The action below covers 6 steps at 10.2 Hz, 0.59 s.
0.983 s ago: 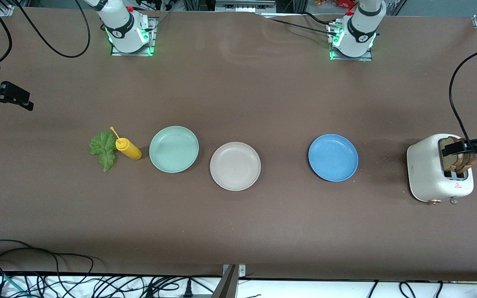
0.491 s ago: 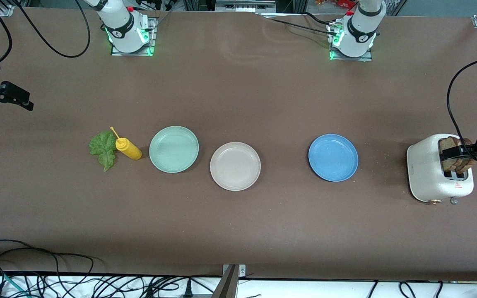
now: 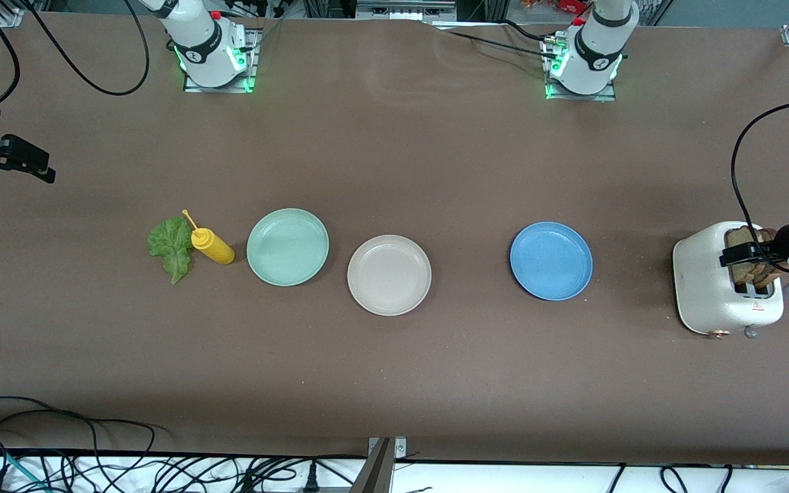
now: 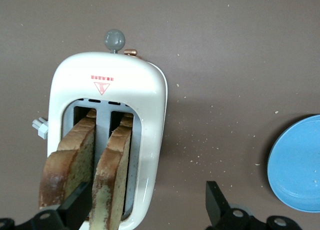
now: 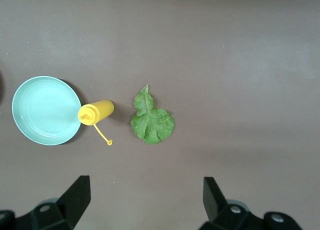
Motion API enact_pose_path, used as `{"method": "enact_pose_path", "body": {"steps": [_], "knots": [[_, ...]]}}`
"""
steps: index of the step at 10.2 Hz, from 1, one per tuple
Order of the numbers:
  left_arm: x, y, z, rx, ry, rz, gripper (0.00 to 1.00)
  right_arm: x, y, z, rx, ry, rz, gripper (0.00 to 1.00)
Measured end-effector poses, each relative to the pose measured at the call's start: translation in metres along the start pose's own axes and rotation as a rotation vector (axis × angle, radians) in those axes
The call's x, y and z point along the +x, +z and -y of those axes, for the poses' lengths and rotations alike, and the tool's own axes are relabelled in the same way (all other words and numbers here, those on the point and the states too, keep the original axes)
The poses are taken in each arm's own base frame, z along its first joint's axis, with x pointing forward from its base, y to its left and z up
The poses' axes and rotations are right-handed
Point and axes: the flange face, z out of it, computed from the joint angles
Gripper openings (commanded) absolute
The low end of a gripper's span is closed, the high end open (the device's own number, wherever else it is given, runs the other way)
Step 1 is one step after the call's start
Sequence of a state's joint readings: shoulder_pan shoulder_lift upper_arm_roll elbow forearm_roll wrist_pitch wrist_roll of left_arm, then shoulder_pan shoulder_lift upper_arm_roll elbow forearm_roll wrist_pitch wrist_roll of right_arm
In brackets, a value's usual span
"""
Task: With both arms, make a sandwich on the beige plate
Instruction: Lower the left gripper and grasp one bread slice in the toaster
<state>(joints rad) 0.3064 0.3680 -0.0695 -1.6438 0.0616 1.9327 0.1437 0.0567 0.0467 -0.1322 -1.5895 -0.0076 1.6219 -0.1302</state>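
Observation:
The toaster's sides enclose the lower end of the bread slice, so the left gripper next needs to grab the slice by its top part standing above the toaster's slot.
The beige plate lies bare at mid-table between a mint green plate and a blue plate. Two brown bread slices stand in a white toaster at the left arm's end. My left gripper is open over the toaster. One finger sits between the two slices; the other hangs outside the toaster wall, so one slice stands between the fingers. The lettuce leaf lies at the right arm's end. My right gripper waits open above the table, holding nothing, with the lettuce ahead of it.
A yellow mustard bottle lies on its side between the lettuce and the mint green plate. The blue plate sits on the table beside the toaster. Cables run along the table edge nearest the front camera.
My left gripper has shifted across the toaster top and come down around one bread slice. The right arm, plates, lettuce and bottle have not moved.

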Motion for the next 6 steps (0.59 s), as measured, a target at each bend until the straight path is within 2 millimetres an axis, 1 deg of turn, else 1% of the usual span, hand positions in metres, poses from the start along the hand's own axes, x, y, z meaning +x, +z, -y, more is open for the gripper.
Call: {"method": "enact_pose_path", "body": {"steps": [3,5,6], "knots": [[-0.002,0.004,0.01,-0.001,0.008,0.001,1.0,0.0,0.0,0.0,0.0,0.0,0.0,1.0],[0.0,0.012,0.02,-0.002,0.011,-0.006,1.0,0.0,0.0,0.0,0.0,0.0,0.0,1.0],[0.001,0.016,0.022,-0.003,0.01,-0.006,0.98,0.0,0.0,0.0,0.0,0.0,0.0,1.0]]}}
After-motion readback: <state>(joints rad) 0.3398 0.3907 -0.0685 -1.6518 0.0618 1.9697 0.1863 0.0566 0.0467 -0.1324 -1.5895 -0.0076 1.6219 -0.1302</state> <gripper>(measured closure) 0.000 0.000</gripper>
